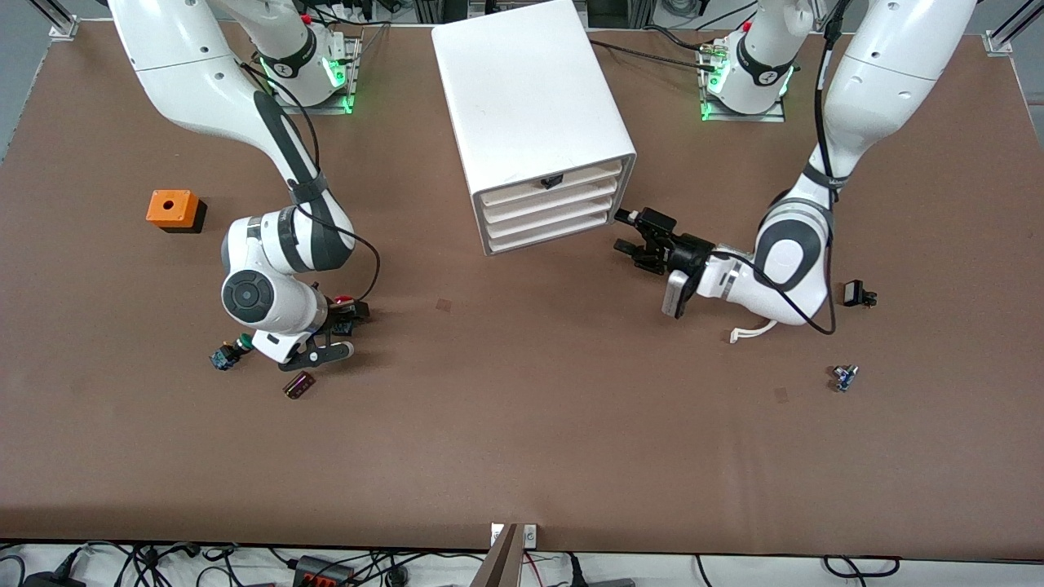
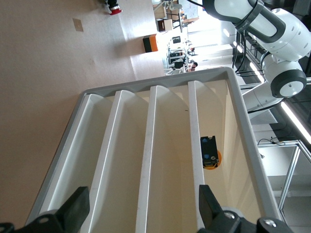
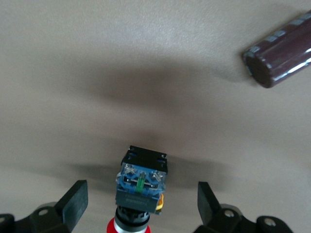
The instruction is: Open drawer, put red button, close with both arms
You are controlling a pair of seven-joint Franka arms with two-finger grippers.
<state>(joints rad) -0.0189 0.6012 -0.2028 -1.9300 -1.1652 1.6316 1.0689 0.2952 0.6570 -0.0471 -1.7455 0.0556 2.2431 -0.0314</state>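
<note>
The button's red cap should stay free on the way into the drawer, so my right gripper should grab the button by its blue-and-black body next.
The red button lies on its side on the table, red cap toward the wrist and black and blue body pointing away. My right gripper is open, with a finger on either side of the button and a gap to each. In the front view the red button shows just beside the right gripper. The white drawer cabinet stands at the middle of the table with its drawers shut. My left gripper hangs open in front of the drawer fronts, holding nothing.
A green-capped switch and a brown cylinder lie close to the right gripper. An orange box with a hole sits toward the right arm's end. Two small parts lie toward the left arm's end. A black switch lies in the open-fronted top drawer.
</note>
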